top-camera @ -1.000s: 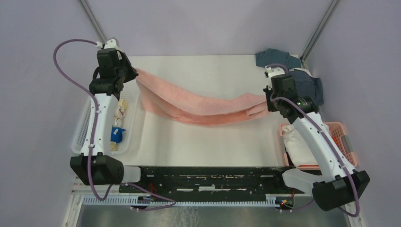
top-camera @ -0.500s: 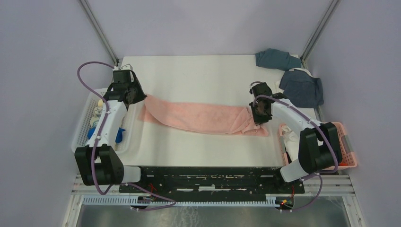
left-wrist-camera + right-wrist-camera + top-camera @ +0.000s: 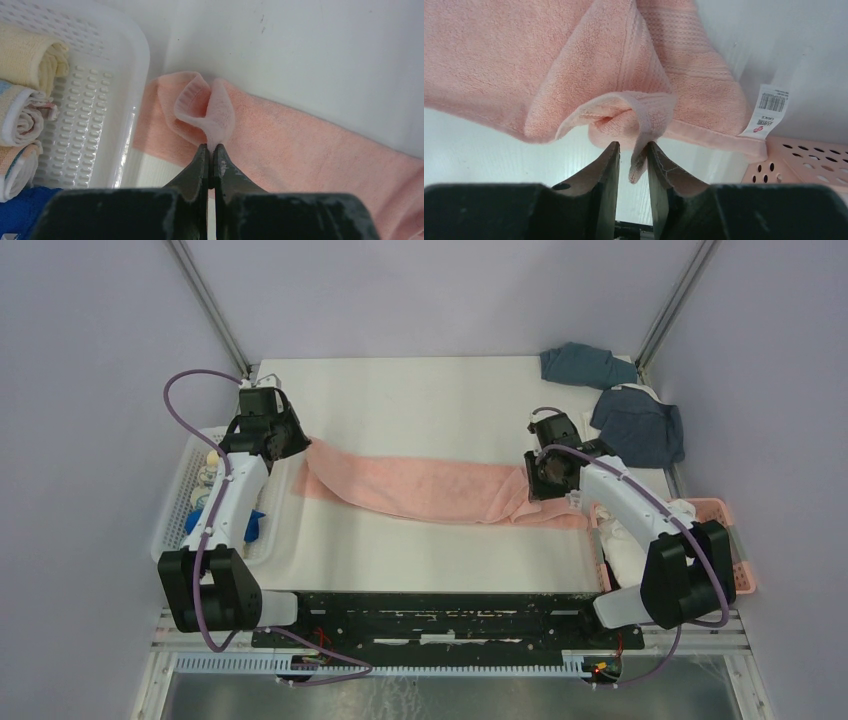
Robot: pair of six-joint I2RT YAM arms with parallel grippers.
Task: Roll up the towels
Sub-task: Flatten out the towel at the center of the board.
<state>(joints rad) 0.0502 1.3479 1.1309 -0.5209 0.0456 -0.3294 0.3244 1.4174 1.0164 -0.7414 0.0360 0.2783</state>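
I should next pinch the pink towel's loose corner with my right gripper, opposite the towel's corner in my left gripper, to stretch and spread the towel flat for rolling.
A pink towel lies stretched left to right across the white table. My left gripper is shut on its left corner, pinched between the fingertips in the left wrist view, with the towel spreading away to the right. My right gripper is at the towel's bunched right end. In the right wrist view its jaws stand slightly apart, and a loose corner of the towel hangs between them against the right finger.
A white basket at the left holds rolled towels. A pink basket at the right holds a white towel. Two dark blue towels lie at the back right. A label tag hangs off the pink towel.
Both arms lowered the pink towel from the air onto the table. In the last half second the right arm's elbow swung right; the left arm stayed still.
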